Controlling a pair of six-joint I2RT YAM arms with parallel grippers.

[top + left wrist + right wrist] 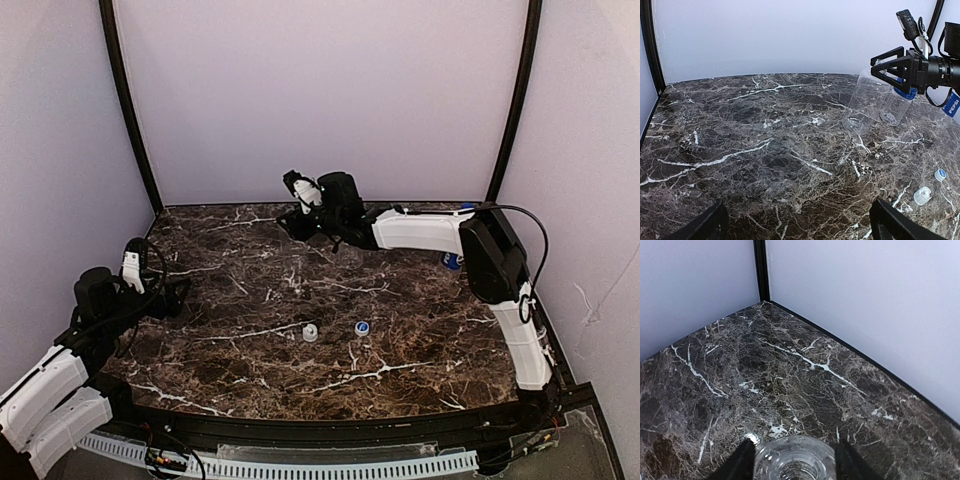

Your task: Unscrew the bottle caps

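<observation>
I need to grab the Pepsi bottle by its blue cap with my right gripper next. The bottle's labelled body then stays free for my left gripper to hold for unscrewing.
An uncapped clear bottle [862, 105] stands at the back of the table. My right gripper [876, 66] hangs over its top. In the right wrist view the bottle's open mouth [794, 465] sits between the two fingers, which stand a little apart from the neck, so the gripper is open. A white cap [310, 333] and a blue cap [362, 327] lie loose mid-table. A second clear bottle [896, 107] with blue at its top stands just to the right of the first. A Pepsi label [952, 102] shows at the right edge. My left gripper [800, 227] is open and empty, low at the left side.
The marble table [250, 370] is walled by white panels with black corner posts [130, 110]. The right arm [420, 230] stretches across the back right. In the left wrist view the two loose caps [922, 195] lie at the lower right.
</observation>
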